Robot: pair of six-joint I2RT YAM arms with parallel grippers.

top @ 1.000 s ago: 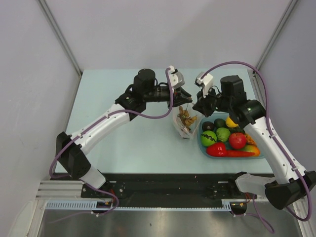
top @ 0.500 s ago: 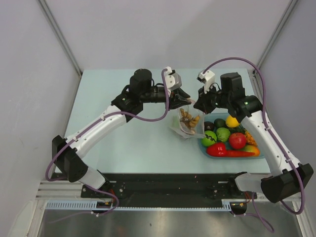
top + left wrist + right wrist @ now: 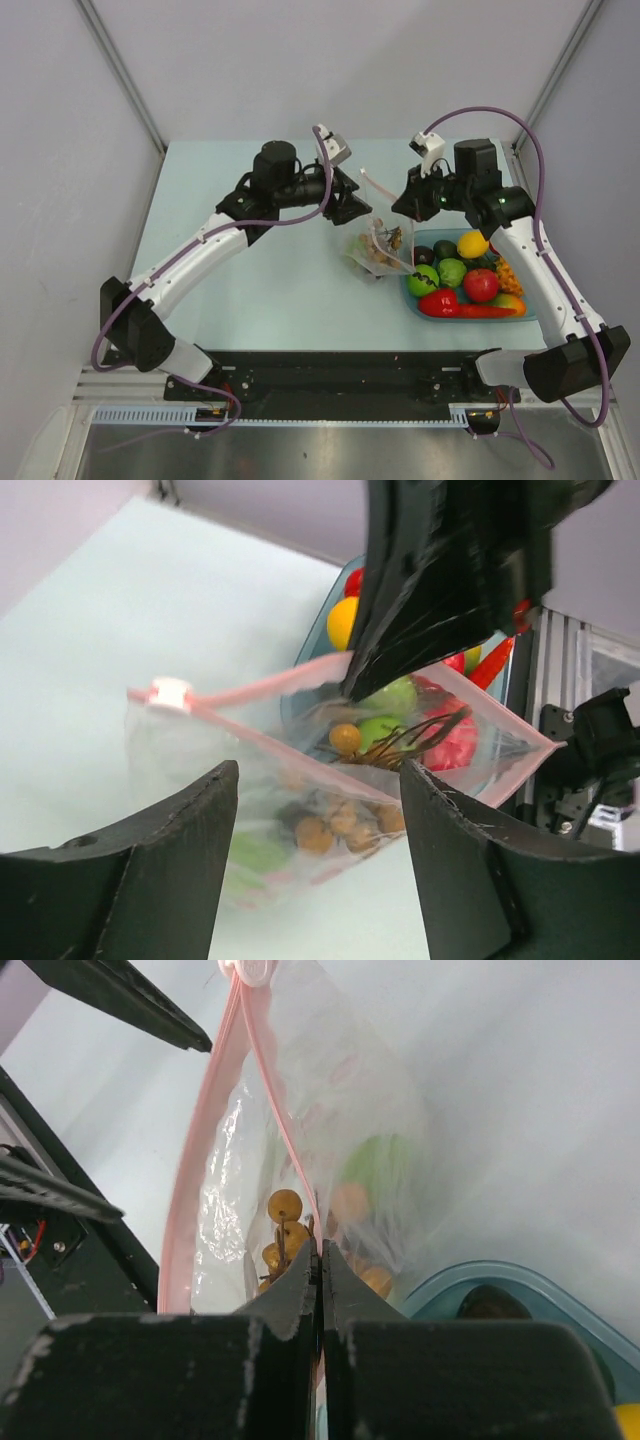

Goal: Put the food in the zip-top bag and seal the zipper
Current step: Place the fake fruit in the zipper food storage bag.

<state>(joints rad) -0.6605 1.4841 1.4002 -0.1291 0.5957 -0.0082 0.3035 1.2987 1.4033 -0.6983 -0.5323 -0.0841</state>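
Note:
My left gripper grabs the zip-top bag's pink zipper strip (image 3: 373,219) (image 3: 318,769) next, opposite my right gripper, which keeps the bag's opening open for food.
The clear zip-top bag (image 3: 378,250) lies on the table left of the tray, with a brown grape cluster (image 3: 386,240) inside and a green print on it. Its pink zipper (image 3: 250,685) gapes open, a white slider (image 3: 170,692) at one end. My right gripper (image 3: 398,207) is shut on the zipper strip (image 3: 200,1150) and holds that edge up. My left gripper (image 3: 357,207) stands open just left of the bag, touching nothing. In the left wrist view the bag (image 3: 300,810) sits beyond its open jaws (image 3: 318,775). More food fills the tray.
The light blue tray (image 3: 407,292) stands right of the bag, under the right arm. It holds a yellow lemon (image 3: 471,243), a red tomato (image 3: 481,284), a red pepper (image 3: 455,306), green pieces (image 3: 452,272) and an orange pineapple (image 3: 508,278).
My left gripper has opened, let go of the bag's mouth edge and drawn back to the left. The right gripper has kept its hold and shifted slightly up and right.

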